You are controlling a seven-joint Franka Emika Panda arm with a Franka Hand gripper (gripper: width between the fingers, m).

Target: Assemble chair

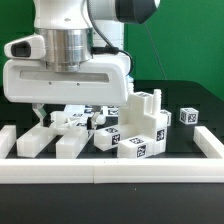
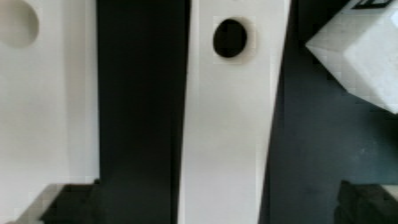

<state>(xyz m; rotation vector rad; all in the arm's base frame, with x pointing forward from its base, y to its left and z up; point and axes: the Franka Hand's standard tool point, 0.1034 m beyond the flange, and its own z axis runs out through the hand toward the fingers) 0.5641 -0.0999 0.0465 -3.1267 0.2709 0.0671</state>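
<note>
The long white bar will be built into the chair, so next my gripper will grab its two long side edges, leaving its dark hole (image 2: 231, 38) free.
The chair's white parts lie on the black table. In the exterior view two long bars (image 1: 35, 140) (image 1: 68, 143) lie at the left, a heap of tagged blocks (image 1: 135, 128) sits in the middle, and a small cube (image 1: 188, 116) stands at the right. My gripper (image 1: 55, 118) hangs low over the bars at the left. In the wrist view a long white bar (image 2: 228, 120) with a dark hole near one end runs between my fingers (image 2: 71, 205). My gripper (image 2: 222, 208) is open, with dark gaps on both sides of the bar.
A second white part with a hole (image 2: 45, 90) lies beside the bar, and another white block (image 2: 356, 60) lies off to the other side. Long white border rails (image 1: 110, 172) fence the table's front and sides. A green wall stands behind.
</note>
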